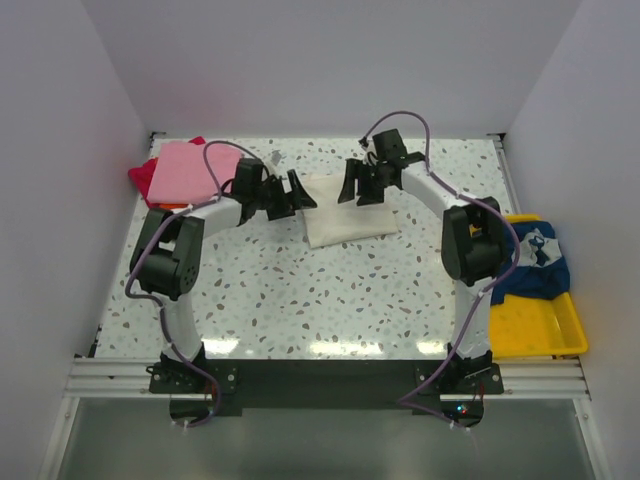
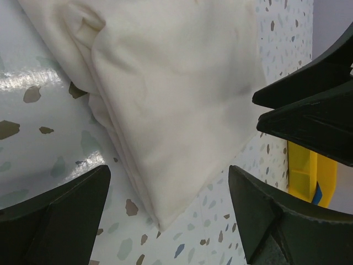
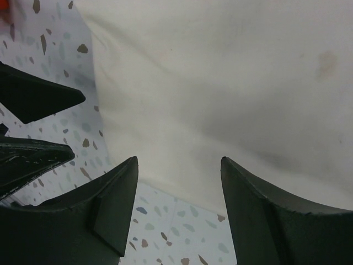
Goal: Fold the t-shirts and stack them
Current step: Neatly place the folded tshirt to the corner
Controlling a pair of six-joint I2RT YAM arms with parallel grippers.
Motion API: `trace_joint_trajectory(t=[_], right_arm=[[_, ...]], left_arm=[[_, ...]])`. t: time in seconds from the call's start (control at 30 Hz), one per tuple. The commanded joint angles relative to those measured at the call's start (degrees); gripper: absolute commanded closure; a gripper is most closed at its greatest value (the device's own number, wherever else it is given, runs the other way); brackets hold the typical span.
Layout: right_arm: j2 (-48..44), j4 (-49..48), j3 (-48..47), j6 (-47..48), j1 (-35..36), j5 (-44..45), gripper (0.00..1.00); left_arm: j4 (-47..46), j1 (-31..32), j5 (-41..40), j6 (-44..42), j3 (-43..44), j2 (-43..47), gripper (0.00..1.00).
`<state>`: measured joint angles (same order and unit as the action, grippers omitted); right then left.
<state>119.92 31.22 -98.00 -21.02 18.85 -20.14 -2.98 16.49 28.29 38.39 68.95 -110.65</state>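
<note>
My left gripper will next grab the folded cream t-shirt's side edge facing the pink t-shirt (image 1: 188, 170) to stack the cream t-shirt, folds together.
A folded cream t-shirt (image 1: 345, 210) lies flat at the table's back middle. My left gripper (image 1: 297, 192) hangs open over its left edge, and my right gripper (image 1: 352, 184) hangs open over its top right part. The left wrist view shows the cream t-shirt (image 2: 176, 94) with a folded corner between my left gripper's (image 2: 168, 193) spread fingers, nothing held. The right wrist view shows the cream t-shirt (image 3: 220, 88) under my right gripper (image 3: 179, 165), open and empty. A folded pink t-shirt (image 1: 188, 170) lies on red and orange ones (image 1: 143, 177) at the back left. A navy t-shirt (image 1: 535, 262) with white print lies in the tray.
A yellow plastic tray (image 1: 535, 325) sits off the table's right edge, also seen as the tray (image 2: 309, 171) in the left wrist view. White walls close in the back and both sides. The speckled tabletop (image 1: 300, 290) stretches in front of the cream shirt.
</note>
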Motion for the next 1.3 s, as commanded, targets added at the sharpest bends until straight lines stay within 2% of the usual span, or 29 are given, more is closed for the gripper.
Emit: trace_joint_trajectory(t=[0.0, 0.47, 0.7, 1.07, 1.27], right_arm=[[0.14, -3.27, 1.05, -0.87, -0.22, -1.31, 0.35], [5.24, -1.34, 4.3, 0.01, -0.31, 2.21, 0.35], [5.94, -1.16, 4.66, -0.25, -0.22, 2.74, 0.35], [5.77, -0.64, 3.6, -0.34, -0.31, 2.74, 0.35], [5.68, -0.99, 4.04, -0.43, -0.22, 2.56, 0.35]], left_arm=[[-9.57, 0.03, 2.03, 0.98, -2.58, 0.44, 0.07], [-16.09, 0.56, 1.33, 3.0, -3.38, -5.27, 0.07], [-19.25, 0.91, -1.92, 4.67, -4.52, -7.12, 0.06], [-20.39, 6.44, -5.97, 9.15, -5.4, -10.98, 0.07], [-18.91, 8.91, -7.72, 11.53, -2.68, -14.24, 0.15]])
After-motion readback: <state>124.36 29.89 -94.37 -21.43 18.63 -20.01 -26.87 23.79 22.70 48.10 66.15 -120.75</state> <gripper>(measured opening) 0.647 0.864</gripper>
